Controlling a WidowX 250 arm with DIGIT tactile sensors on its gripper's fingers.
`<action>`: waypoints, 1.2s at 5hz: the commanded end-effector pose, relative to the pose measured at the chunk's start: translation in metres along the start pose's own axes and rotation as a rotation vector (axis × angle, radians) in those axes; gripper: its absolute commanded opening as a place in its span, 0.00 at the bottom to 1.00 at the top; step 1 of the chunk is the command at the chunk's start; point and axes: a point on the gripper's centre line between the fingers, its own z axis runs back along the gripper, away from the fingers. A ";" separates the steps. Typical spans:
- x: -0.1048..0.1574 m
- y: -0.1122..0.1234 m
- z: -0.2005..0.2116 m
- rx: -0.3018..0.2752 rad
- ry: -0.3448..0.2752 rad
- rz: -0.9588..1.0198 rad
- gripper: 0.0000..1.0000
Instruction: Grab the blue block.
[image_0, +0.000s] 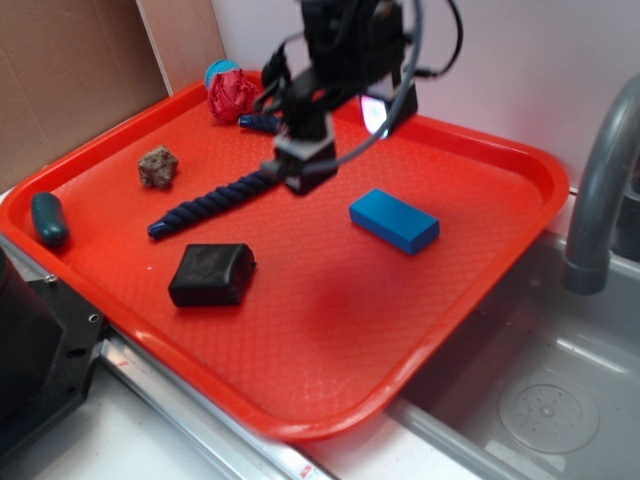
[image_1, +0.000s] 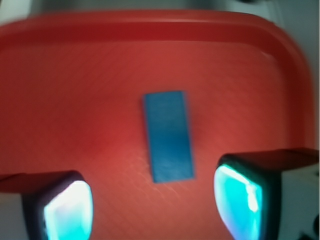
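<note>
The blue block (image_0: 394, 220) lies ahead of my fingers, so closing now would miss. My gripper should move about 5 cm down and about 3 cm across toward the block first, then close on it.
The blue block (image_0: 394, 220) lies flat on the red tray (image_0: 330, 350), right of the middle. In the wrist view the blue block (image_1: 168, 135) lies lengthwise just ahead of the gap between my fingers. My gripper (image_0: 305, 175) hangs above the tray, left of the block and clear of it. In the wrist view the gripper (image_1: 152, 207) is open, with bare tray between the two glowing pads (image_1: 237, 200). Nothing is held.
A black block (image_0: 211, 274) lies at the tray's front left. A dark navy twisted rope (image_0: 215, 203) runs under the gripper. A brown rock (image_0: 158, 166), a red ball (image_0: 231, 95) and a teal object (image_0: 48, 218) sit further left. A sink (image_0: 545, 400) with a faucet (image_0: 600, 200) is on the right.
</note>
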 end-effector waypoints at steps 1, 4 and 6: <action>0.021 0.018 -0.036 -0.072 -0.021 -0.044 1.00; 0.028 0.017 -0.030 -0.076 0.019 -0.061 0.00; -0.019 -0.019 0.055 -0.026 -0.070 0.233 0.00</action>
